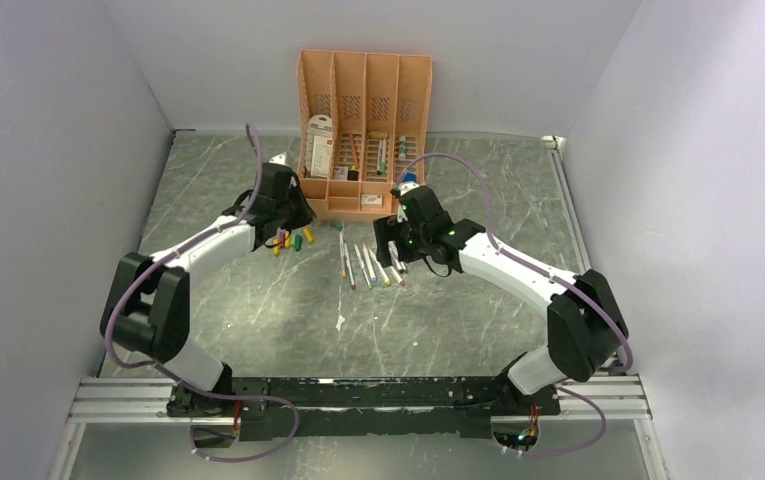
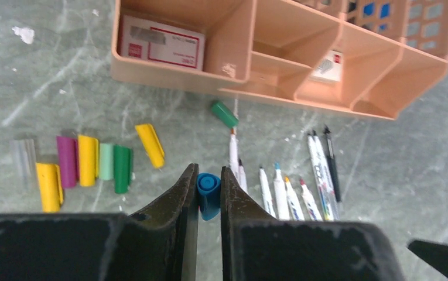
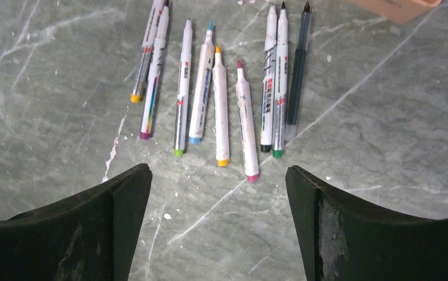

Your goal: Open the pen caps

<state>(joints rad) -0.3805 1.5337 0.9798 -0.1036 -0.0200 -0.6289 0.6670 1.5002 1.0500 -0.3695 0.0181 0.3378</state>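
The blue cap is high beside the row of caps and would drop onto empty table if I opened now, so my left gripper needs to keep holding it and first lower it about 7 cm and move it about 3 cm to the left, then let go.
Between the fingertips of my left gripper (image 2: 208,171) sits a blue pen cap (image 2: 209,196), and the jaws are shut on it above the table. Loose pen caps (image 2: 86,161) in grey, yellow, purple and green lie in a row to its left, with another green cap (image 2: 224,113) by the organiser. Several pens (image 3: 221,105) lie side by side with bare tips. My right gripper (image 3: 218,175) hovers open just short of their coloured ends, holding nothing. From above, the left gripper (image 1: 286,232) is over the caps (image 1: 296,240) and the right gripper (image 1: 390,245) is beside the pens (image 1: 366,265).
A peach-orange organiser (image 1: 363,130) with white card packets stands at the back centre, close behind both grippers; its front edge (image 2: 268,96) shows in the left wrist view. Grey walls close in the marbled table on three sides.
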